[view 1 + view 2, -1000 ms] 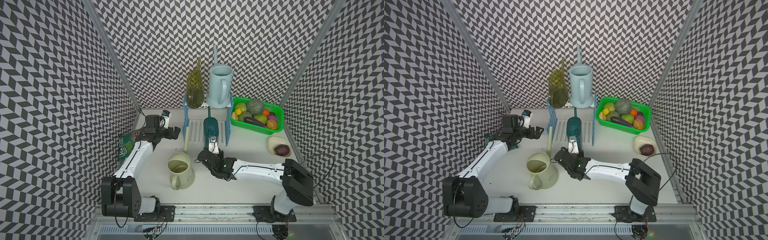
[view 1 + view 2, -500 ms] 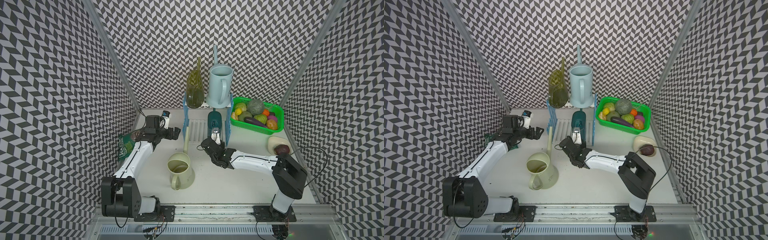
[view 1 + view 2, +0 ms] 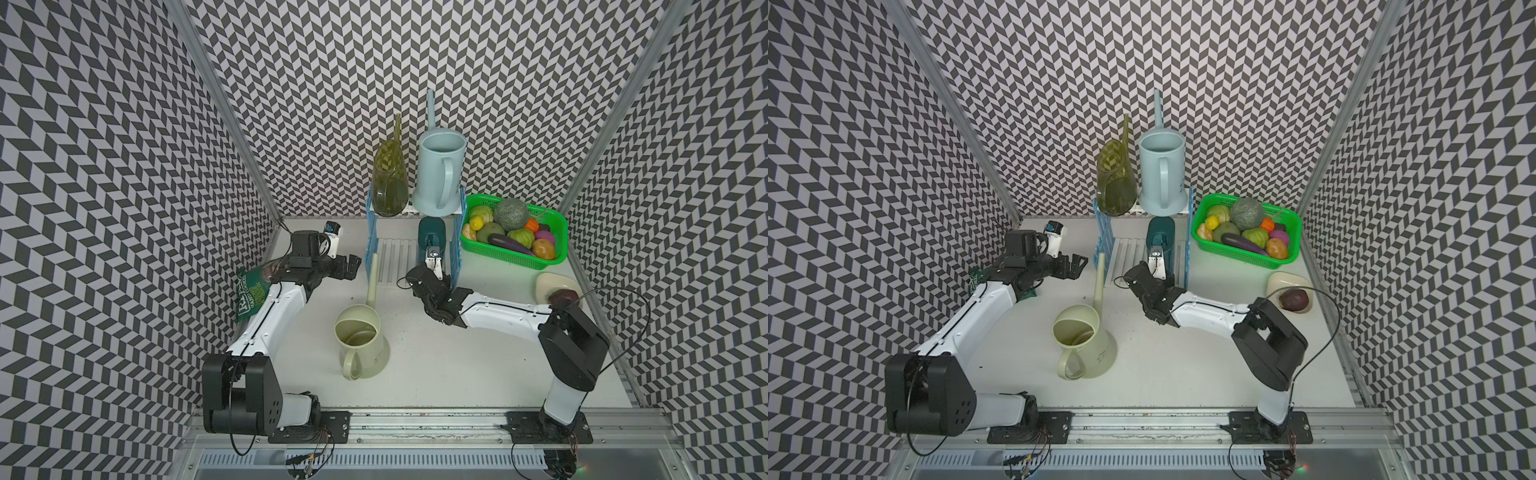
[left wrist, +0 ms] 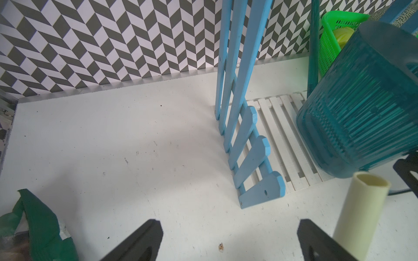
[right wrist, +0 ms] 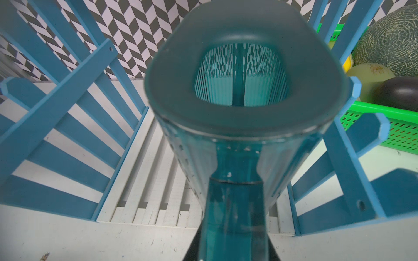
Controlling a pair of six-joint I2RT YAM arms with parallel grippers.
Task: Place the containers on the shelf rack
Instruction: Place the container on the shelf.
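Note:
My right gripper releases the dark teal container next. The container's base is over slats between blue sides, so the container would end on the lower shelf.
The shelf rack stands at the back, with white slats and blue picket sides. On its top shelf stand the olive-green container and the pale blue container. The dark teal container is over the right side of the lower shelf. My right gripper is shut on its handle; whether it rests on the slats I cannot tell. The cream container stands on the table, spout by the rack's left panel. My left gripper is open and holds nothing, left of the rack.
A green basket of produce sits right of the rack. A cream dish with a dark fruit lies in front of the basket. A green chip bag lies under my left arm by the left wall.
My right arm has reached toward the back and carried the dark teal container deeper onto the lower shelf. The left arm has not moved.

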